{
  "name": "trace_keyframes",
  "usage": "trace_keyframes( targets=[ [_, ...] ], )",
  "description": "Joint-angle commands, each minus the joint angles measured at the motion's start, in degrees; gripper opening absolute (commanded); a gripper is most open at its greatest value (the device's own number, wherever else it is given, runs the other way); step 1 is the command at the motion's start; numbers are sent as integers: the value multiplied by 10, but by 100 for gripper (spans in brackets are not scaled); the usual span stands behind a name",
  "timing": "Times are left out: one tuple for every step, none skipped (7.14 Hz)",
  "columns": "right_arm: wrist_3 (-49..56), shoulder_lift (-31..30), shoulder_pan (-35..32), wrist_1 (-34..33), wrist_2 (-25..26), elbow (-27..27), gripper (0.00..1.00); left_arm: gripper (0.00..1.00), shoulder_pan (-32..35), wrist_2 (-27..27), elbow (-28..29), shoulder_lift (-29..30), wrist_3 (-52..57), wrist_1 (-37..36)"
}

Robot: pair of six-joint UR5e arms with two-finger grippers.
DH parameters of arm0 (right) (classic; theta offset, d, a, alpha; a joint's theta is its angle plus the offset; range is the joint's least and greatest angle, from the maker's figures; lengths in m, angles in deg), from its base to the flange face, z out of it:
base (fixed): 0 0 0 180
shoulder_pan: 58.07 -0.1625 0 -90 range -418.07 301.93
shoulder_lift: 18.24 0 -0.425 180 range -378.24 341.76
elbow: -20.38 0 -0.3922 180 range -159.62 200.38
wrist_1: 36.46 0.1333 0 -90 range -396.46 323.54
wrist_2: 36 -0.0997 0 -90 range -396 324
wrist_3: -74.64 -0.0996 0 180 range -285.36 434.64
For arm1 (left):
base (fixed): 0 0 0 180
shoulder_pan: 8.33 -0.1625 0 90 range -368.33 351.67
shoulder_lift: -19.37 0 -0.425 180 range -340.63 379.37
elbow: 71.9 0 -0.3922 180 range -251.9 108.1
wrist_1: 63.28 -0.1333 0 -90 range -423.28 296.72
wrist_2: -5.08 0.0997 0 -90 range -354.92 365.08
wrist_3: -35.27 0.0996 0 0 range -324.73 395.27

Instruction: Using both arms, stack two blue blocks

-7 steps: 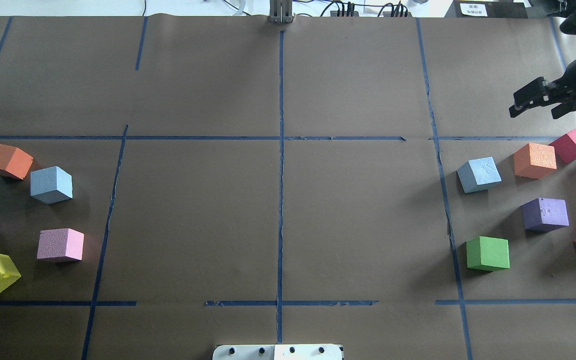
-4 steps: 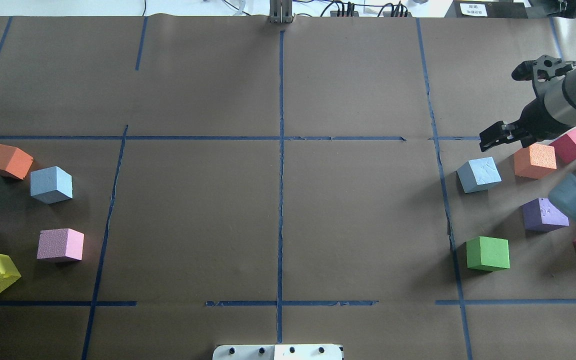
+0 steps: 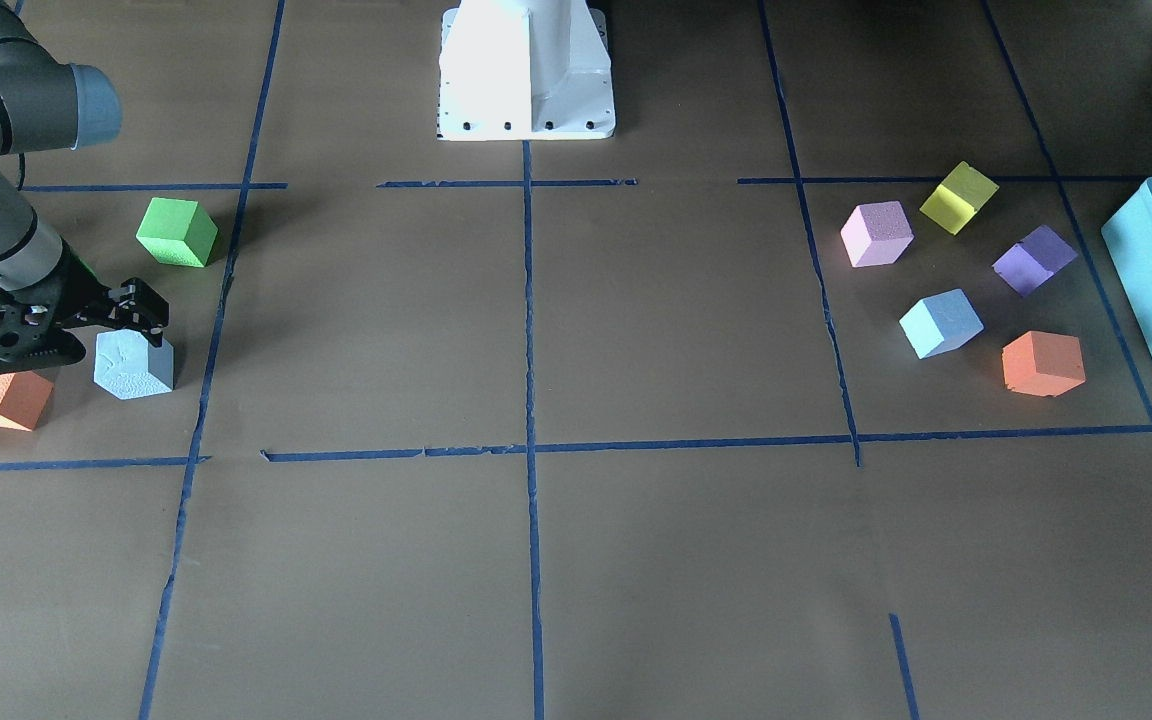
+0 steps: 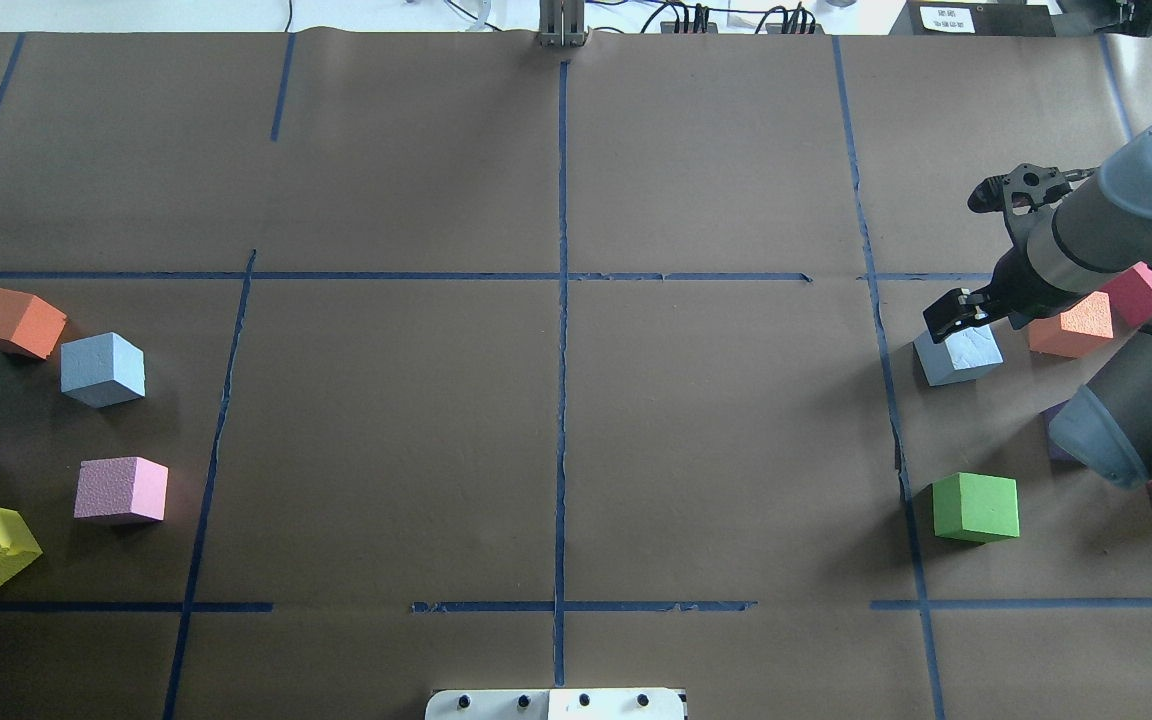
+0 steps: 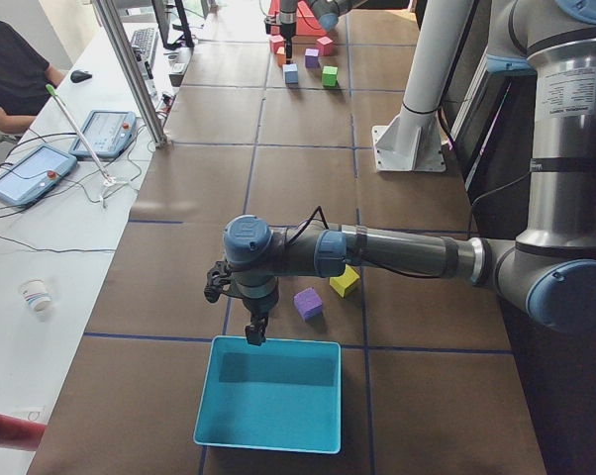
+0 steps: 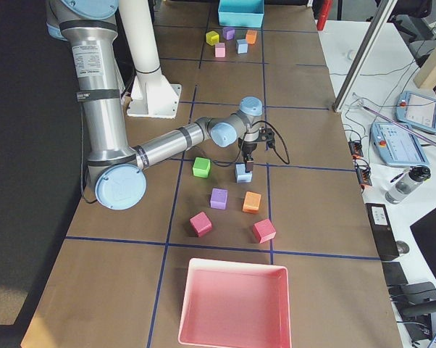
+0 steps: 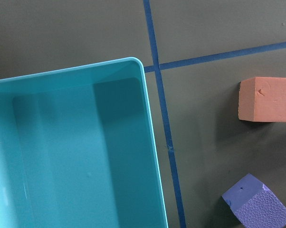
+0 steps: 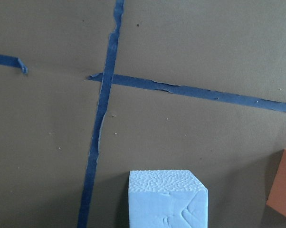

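Note:
The two-block stack is to start next, so the robot's right gripper needs to grab the sky-blue foam block by its opposite sides.
One blue block (image 4: pixel 958 356) lies at the right, also in the front view (image 3: pixel 134 366) and at the bottom of the right wrist view (image 8: pixel 167 202). My right gripper (image 4: pixel 981 320) is open just above its far edge, and also shows in the front view (image 3: pixel 121 315). It holds nothing. The other blue block (image 4: pixel 103 370) lies at the left among other cubes and shows in the front view (image 3: pixel 940 323). My left gripper (image 5: pixel 253 332) shows only in the left side view, over the teal box's rim (image 5: pixel 278 342). I cannot tell if it is open.
Orange (image 4: pixel 1071 328), red, purple and green (image 4: pixel 976 507) cubes surround the right blue block. Orange (image 4: pixel 14 321), purple, pink (image 4: pixel 121 490) and yellow cubes surround the left one. A pink tray (image 6: pixel 236 264) lies beyond the right group.
My right arm has swung in from the far right edge and come down, bringing its open gripper over the right blue block. No block has moved.

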Motion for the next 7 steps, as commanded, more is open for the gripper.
trace_keyframes(
  targets=[
    [0,13,14,2,1,37,100,100,0,0,-6,-1,-4,-1],
    [0,16,21,21,0,58,100,100,0,0,-11,-1,-10,-1],
    [1,15,22,48,-1,81,100,100,1,0,-15,-1,-10,-2],
    [-2,16,22,57,-2,84,100,100,1,0,-18,-1,-12,-2],
    [-3,16,22,57,-5,80,97,100,1,0,-18,-1,-12,-2],
    [-5,16,21,57,-5,79,67,100,0,0,-18,-1,-12,-2],
    [-3,14,19,57,-15,75,26,100,0,0,-18,-1,-12,-2]
  ],
)
